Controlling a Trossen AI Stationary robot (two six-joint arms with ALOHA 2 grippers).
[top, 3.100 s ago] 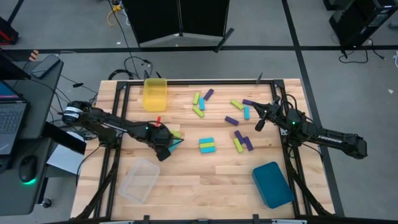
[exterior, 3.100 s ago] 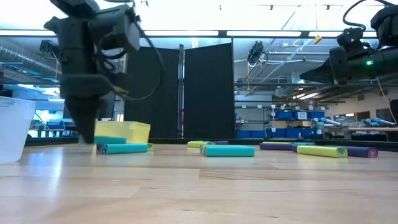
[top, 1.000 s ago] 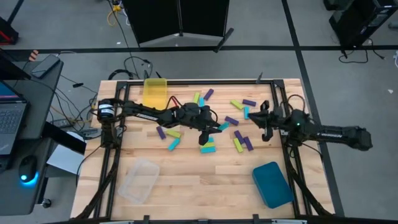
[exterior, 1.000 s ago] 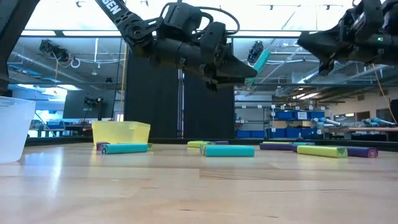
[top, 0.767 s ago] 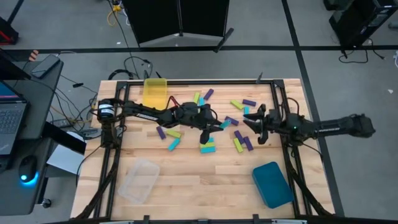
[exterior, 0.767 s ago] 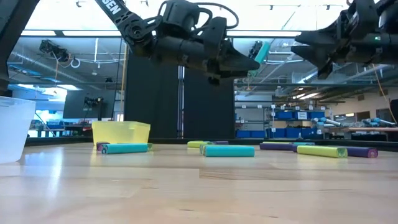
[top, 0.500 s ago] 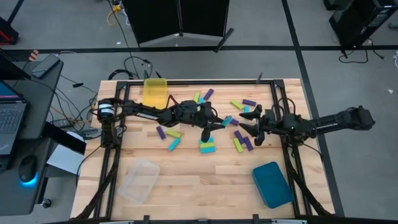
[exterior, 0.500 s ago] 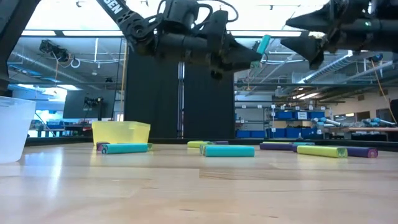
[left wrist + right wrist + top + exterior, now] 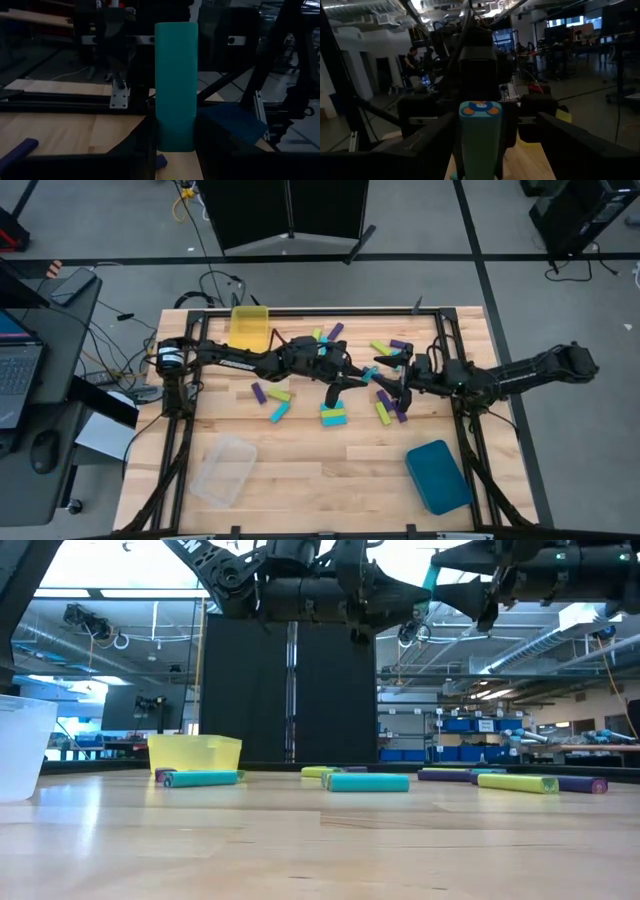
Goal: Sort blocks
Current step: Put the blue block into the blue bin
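Note:
My right gripper is to take the cyan block by its free printed end (image 9: 376, 369), so it can sort the block into the teal bin (image 9: 438, 477).
High above the table's middle, my left gripper (image 9: 357, 376) is shut on one cyan block (image 9: 175, 75), which stands up steeply from the fingers. My right gripper (image 9: 392, 383) faces it from the right and is open. Its two fingers (image 9: 422, 145) stand on either side of the block's free end (image 9: 479, 111) without touching it. Other purple, yellow-green and cyan blocks lie flat on the wood, among them a cyan pair (image 9: 333, 415) and a cyan bar (image 9: 368, 782). My left gripper pinches the cyan block's near end (image 9: 175, 142) between its two fingers. The fingers come level from the table's left and lie across the block. The rest of the block reaches up above the fingers, lifted clear high above the table.
A yellow bin (image 9: 249, 328) stands at the far left, a clear bin (image 9: 224, 468) at the near left and a teal bin (image 9: 438, 477) at the near right. Loose blocks lie under both arms around the table's middle; bare wood shows along the near edge.
My right gripper has opened and swung up and toward the table's left until its fingers flank the free end of the held block. My left gripper, already high above the wood, has risen a little and moved slightly toward the table's right, carrying the cyan block with it.

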